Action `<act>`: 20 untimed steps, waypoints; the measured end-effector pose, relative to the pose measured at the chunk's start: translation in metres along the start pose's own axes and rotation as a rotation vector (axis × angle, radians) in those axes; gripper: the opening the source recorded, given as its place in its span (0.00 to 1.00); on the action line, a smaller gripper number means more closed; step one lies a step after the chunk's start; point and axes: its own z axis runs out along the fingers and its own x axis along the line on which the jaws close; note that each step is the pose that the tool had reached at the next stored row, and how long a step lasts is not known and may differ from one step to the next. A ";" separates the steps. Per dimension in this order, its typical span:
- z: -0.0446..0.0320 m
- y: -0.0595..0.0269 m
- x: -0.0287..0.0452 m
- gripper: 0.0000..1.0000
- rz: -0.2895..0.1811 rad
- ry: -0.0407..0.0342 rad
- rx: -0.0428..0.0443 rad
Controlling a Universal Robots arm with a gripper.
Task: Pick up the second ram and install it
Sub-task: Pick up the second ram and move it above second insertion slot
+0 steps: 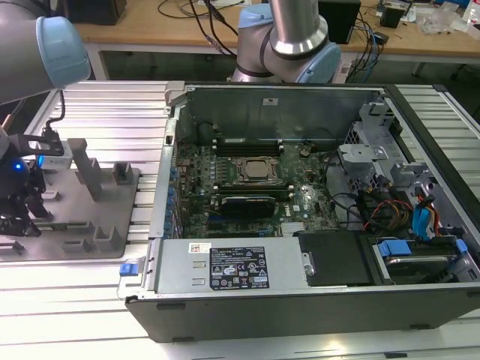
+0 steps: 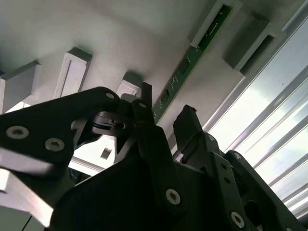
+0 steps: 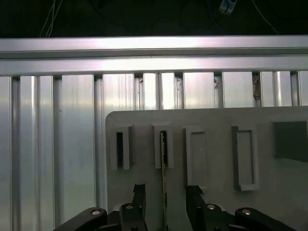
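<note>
The grey slot block [image 3: 164, 147] hugs the end of the ram. My gripper will next grab the ram by its bare middle part [image 3: 165, 207], where there is room for the fingers.
The second ram [image 3: 164, 185] is a thin green stick standing on edge in a slot of the grey holder plate [image 3: 211, 120]. In the second wrist view the ram [image 2: 192, 57] runs as a long green board with dark chips. My gripper [image 3: 166, 197] straddles it, open. One black finger [image 3: 138, 195] stands on each side of the stick, with a gap to it on both sides. In the exterior view my gripper [image 1: 19, 202] hangs low over the holder plate [image 1: 75, 217] at the exterior view's left, away from the computer.
The open computer case [image 1: 300, 285] lies at the exterior view's middle and right, with the motherboard [image 1: 255, 187], its silver processor [image 1: 250, 171] and cables inside. Grey upright blocks [image 1: 90, 176] rise from the holder plate. Ribbed aluminium table [image 3: 53, 144] surrounds the plate.
</note>
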 end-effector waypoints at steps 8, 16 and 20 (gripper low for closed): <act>0.0004 0.0000 0.0000 0.19 0.000 -0.0001 0.0001; -0.0020 -0.0029 -0.0001 0.19 0.000 -0.0001 0.0001; -0.0026 -0.0031 -0.0001 0.19 0.000 -0.0002 0.0002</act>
